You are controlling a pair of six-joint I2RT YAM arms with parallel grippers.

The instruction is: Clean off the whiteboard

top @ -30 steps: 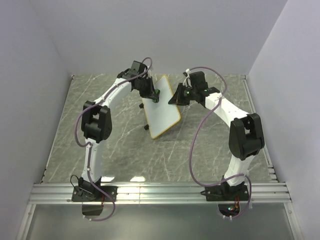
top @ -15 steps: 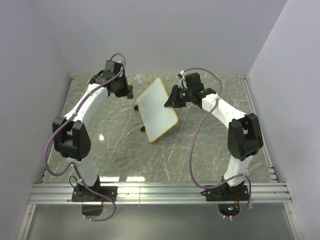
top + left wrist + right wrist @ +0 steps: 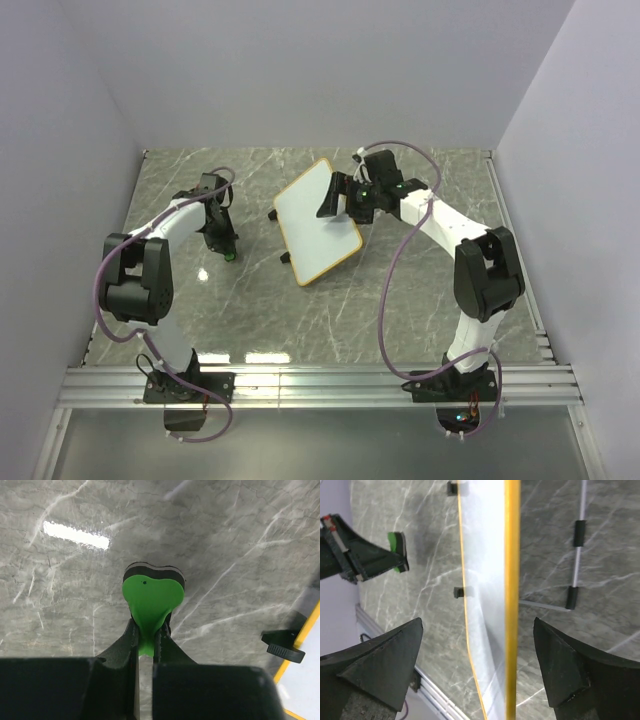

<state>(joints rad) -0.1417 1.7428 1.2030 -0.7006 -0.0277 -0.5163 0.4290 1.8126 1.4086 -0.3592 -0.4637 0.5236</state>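
The eraser is low over flat, empty marble and would land there, so my left gripper needs to open.
The whiteboard point(image 3: 316, 223), white with an orange-tan frame and black feet, sits tilted at the middle of the table. Its surface looks blank. My right gripper point(image 3: 340, 200) is open at the board's far right edge. In the right wrist view the framed edge point(image 3: 512, 580) runs between the spread fingers point(image 3: 385, 665) and touches neither. My left gripper point(image 3: 228, 244) is shut on the green and black eraser point(image 3: 151, 594), low over the table left of the board. The board's corner point(image 3: 306, 682) shows at the lower right of the left wrist view.
Grey marble tabletop point(image 3: 400, 300) with an aluminium rail point(image 3: 320, 385) along the near edge. White walls close in the left, back and right sides. A thin metal stand point(image 3: 576, 565) with black sleeves shows behind the board.
My left arm swung left, away from the board and down toward the table, with the eraser in it. The right gripper opened off the board's edge. The board stayed tilted in about the same place.
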